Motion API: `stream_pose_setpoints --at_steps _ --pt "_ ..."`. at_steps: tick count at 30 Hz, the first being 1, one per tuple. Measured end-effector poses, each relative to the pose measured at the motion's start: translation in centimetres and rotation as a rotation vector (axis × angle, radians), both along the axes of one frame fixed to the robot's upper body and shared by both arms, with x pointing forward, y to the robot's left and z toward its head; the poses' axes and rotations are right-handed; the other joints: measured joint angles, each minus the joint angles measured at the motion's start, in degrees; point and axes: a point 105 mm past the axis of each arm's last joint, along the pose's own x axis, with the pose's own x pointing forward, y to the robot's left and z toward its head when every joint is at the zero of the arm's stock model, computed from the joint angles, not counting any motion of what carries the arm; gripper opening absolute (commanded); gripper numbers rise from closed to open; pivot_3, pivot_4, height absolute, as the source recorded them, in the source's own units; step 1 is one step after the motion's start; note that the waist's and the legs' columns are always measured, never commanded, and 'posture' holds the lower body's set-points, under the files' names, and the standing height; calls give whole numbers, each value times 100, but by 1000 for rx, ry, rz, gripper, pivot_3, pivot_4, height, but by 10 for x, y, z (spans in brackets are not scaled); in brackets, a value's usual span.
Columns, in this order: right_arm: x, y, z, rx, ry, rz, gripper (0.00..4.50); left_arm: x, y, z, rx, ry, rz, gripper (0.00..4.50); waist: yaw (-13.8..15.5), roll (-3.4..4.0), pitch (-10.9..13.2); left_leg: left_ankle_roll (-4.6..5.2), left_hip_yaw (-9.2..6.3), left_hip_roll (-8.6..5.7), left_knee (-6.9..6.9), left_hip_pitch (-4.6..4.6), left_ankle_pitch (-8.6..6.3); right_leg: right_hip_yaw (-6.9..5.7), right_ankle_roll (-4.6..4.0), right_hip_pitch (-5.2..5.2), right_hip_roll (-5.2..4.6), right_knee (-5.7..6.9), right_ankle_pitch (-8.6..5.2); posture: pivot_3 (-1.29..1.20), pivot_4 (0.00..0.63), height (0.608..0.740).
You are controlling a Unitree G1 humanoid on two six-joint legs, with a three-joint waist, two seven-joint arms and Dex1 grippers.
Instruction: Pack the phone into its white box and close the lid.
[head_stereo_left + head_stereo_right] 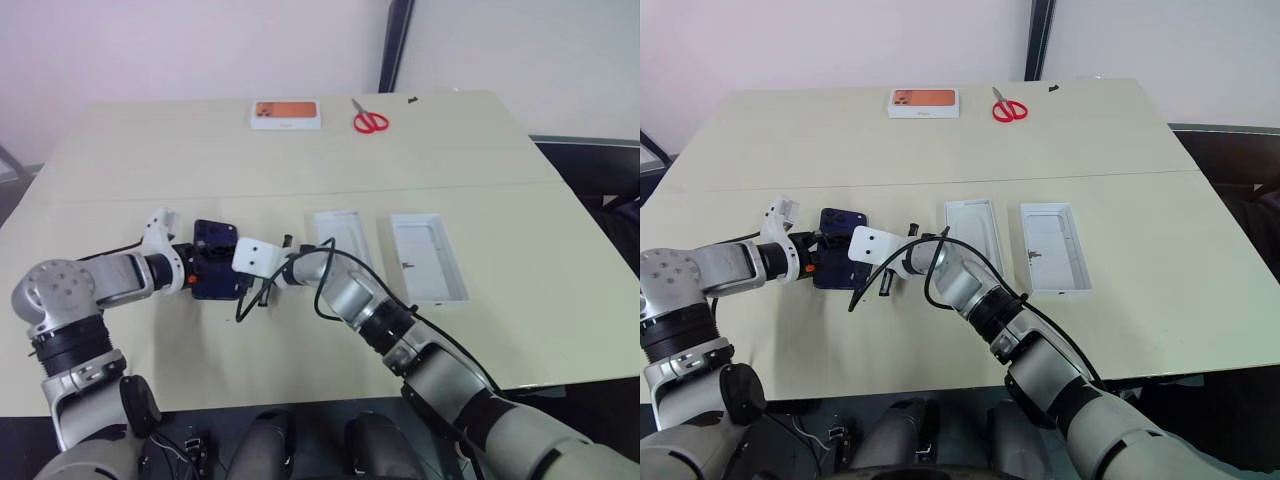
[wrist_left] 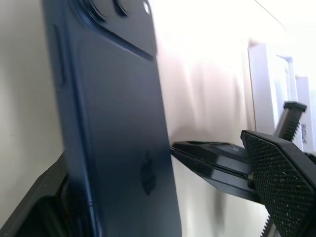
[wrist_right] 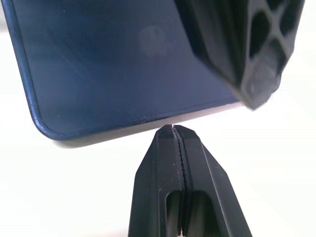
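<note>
The left gripper's fingers are on either side of the dark phone [image 1: 213,272] [image 2: 118,128], one over its back and one under its screen. The left gripper would catch the phone if it closed now, so it will close.
The phone [image 1: 213,258], dark navy, lies back up on the table left of centre, with its camera cluster at the far end. My left gripper [image 1: 204,266] is open and straddles it: one finger is over the phone's back and the other finger [image 2: 279,180] is under its screen at the left edge. My right gripper [image 3: 173,130] is shut, with its tip at the phone's near right edge [image 3: 123,74]. Two shallow white trays lie open side by side to the right, one [image 1: 340,236] nearer the phone and one [image 1: 428,256] beyond it. Which is the white box and which the lid I cannot tell.
A white box with an orange picture [image 1: 286,114] and red scissors [image 1: 369,121] lie at the table's far edge. A black cable [image 1: 322,275] loops off my right wrist above the table. The table [image 1: 150,160] has a seam running across its middle.
</note>
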Motion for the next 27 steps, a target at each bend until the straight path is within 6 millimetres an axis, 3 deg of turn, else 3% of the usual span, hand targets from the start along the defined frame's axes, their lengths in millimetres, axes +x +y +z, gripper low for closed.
stream_pose_setpoints --at_steps 3,6,8,17,19,23,27 --pt "0 -2 0 -1 -1 -3 0 0 0 0 -2 0 2 4481 6 0 0 0 0 0 0 0 0 0 0 1 0 0 0 0 150 740" --pt "-1 -4 0 -3 -8 -4 0 -1 0 -2 -3 5 3 3234 13 0 0 0 0 0 0 0 0 0 0 0 0 -1 0 0 150 740" --pt "1 -7 1 -8 -12 -10 0 -1 0 -3 -6 8 7 2178 20 -1 1 0 0 0 1 -1 0 0 0 0 0 -1 0 0 150 740" --pt "9 -31 29 52 -35 -61 0 -1 2 -1 -26 1 26 2178 10 -3 2 0 0 0 0 -10 0 1 0 -1 0 -2 0 0 150 740" --pt "7 -36 31 56 -34 -61 0 -2 1 -1 -32 -1 26 1620 15 -4 2 0 0 0 1 -12 0 1 0 -1 0 -2 0 0 150 740" --pt "6 -51 33 57 -30 -83 0 -2 -3 5 -72 -32 12 51 19 -6 2 0 0 1 3 -18 0 1 0 3 -1 -2 0 0 150 740" --pt "7 -63 41 67 -45 -110 0 -3 -4 5 -61 -35 16 51 12 -6 1 -2 2 3 -1 -22 1 3 0 -1 1 -1 0 0 150 740"
